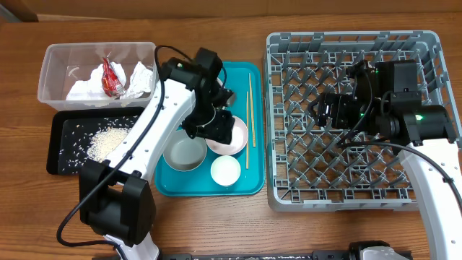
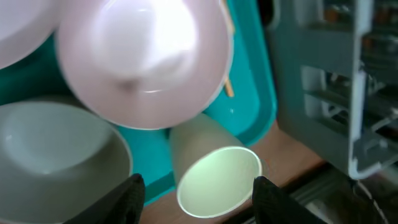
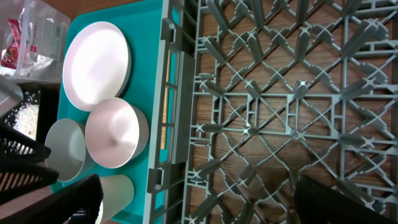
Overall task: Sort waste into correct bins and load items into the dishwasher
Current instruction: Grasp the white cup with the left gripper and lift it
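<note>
The left gripper grabs the small white cup's rim beside the bowls next, leaving the cup's base free for handover to my right gripper.
My left gripper (image 1: pixel 215 124) hovers open and empty over the teal tray (image 1: pixel 253 184), above two white bowls (image 1: pixel 184 153) (image 1: pixel 229 136) and the small white cup (image 1: pixel 225 170). In the left wrist view the cup (image 2: pixel 217 177) lies below and between the open fingers (image 2: pixel 199 190), next to the bowls (image 2: pixel 143 62) (image 2: pixel 56 155). The chopsticks (image 1: pixel 250 119) lie along the tray's right side. The plate (image 3: pixel 96 65) shows in the right wrist view; my left arm covers it from overhead. My right gripper (image 1: pixel 325 110) is open and empty over the grey dish rack (image 1: pixel 426 195), also shown in its wrist view (image 3: pixel 199 199).
The clear tub (image 1: pixel 54 54) at the back left holds crumpled napkins (image 1: pixel 86 85) and the red-and-white wrapper (image 1: pixel 110 78). The black tray (image 1: pixel 58 162) in front of it holds rice grains (image 1: pixel 108 141). The rack's left wall (image 3: pixel 168 112) stands right beside the teal tray.
</note>
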`<state>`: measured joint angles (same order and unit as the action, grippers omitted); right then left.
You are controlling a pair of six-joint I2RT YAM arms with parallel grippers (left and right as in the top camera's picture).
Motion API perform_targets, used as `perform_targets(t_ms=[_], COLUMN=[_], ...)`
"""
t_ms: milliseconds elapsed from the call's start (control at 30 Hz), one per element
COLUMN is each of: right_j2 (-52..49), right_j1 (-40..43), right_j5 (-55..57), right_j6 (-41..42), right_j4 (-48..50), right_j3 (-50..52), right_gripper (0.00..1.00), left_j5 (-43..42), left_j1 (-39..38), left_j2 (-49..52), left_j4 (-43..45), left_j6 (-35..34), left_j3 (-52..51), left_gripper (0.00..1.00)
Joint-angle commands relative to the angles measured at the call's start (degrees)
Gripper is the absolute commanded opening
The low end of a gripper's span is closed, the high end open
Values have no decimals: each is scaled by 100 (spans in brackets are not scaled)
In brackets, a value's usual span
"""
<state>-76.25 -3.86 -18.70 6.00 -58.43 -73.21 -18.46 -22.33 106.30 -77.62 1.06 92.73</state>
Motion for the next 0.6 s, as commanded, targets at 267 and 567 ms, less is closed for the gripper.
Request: perform_targets(t_ms=[267,567], right_j2=[2,2], right_j1=[-26,-26], right_j5=[-42,-42], right_j6=[-7,-7], right_j4=[20,9], right_j3=[-103,-103], right_gripper=[100,100], left_j5=[260,236], left_j1=[-201,-236], left_j2=[55,55], left_j4=[540,872], left_j6=[511,490], left_j3=[-1239,-1565], left_gripper=[41,22])
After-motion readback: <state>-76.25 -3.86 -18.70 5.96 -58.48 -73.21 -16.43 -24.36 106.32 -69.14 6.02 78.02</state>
